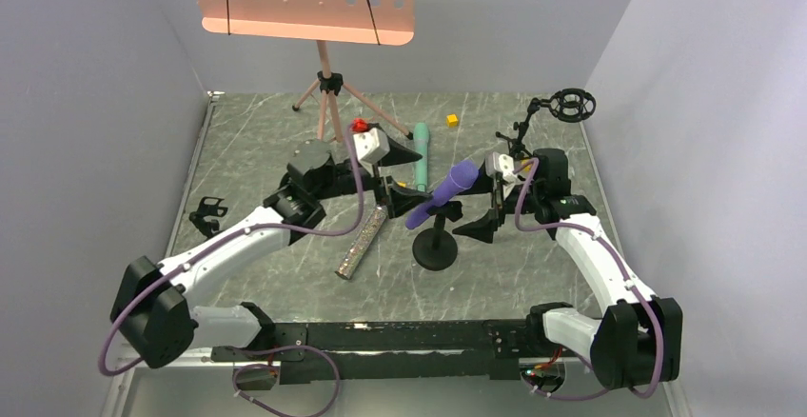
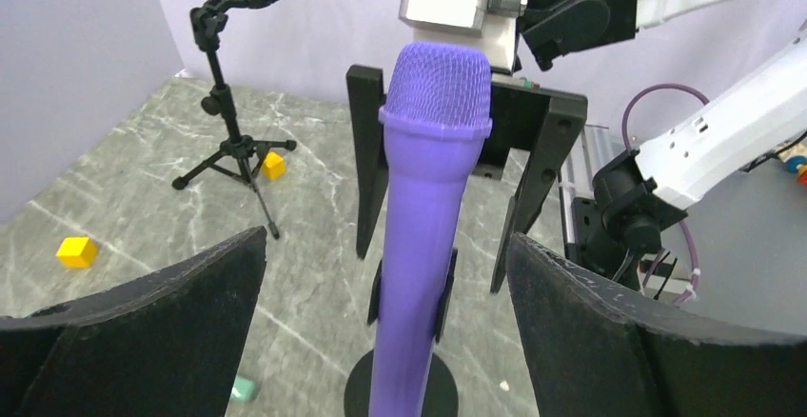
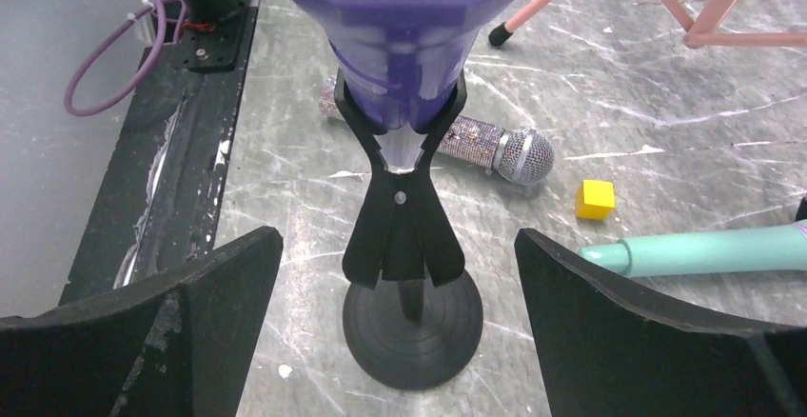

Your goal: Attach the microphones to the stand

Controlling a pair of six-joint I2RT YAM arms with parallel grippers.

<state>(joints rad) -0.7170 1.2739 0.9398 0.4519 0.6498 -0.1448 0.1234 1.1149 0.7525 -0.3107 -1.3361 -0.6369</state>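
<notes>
My left gripper should grab the purple microphone by its handle (image 1: 440, 196) (image 2: 417, 231) next. The clip then stays free to keep the microphone attached to the stand.
The purple microphone (image 1: 442, 193) sits tilted in the clip of a black round-base stand (image 1: 436, 250). My left gripper (image 1: 404, 177) is open at its tail side. In the left wrist view the microphone (image 2: 428, 208) runs between the wide-apart fingers (image 2: 143, 331) without touching them. My right gripper (image 1: 485, 209) is open at the head side. In its wrist view the clip (image 3: 402, 217) and the base (image 3: 412, 327) stand between the fingers (image 3: 647, 331). The glittery microphone (image 1: 362, 243) and the teal microphone (image 1: 420, 150) lie on the table.
A black tripod stand with a ring mount (image 1: 571, 105) stands at the back right. A pink music stand (image 1: 324, 84) is at the back. The black clip (image 1: 206, 215) of a second round-base stand is at the left. A yellow cube (image 1: 452, 120) lies behind.
</notes>
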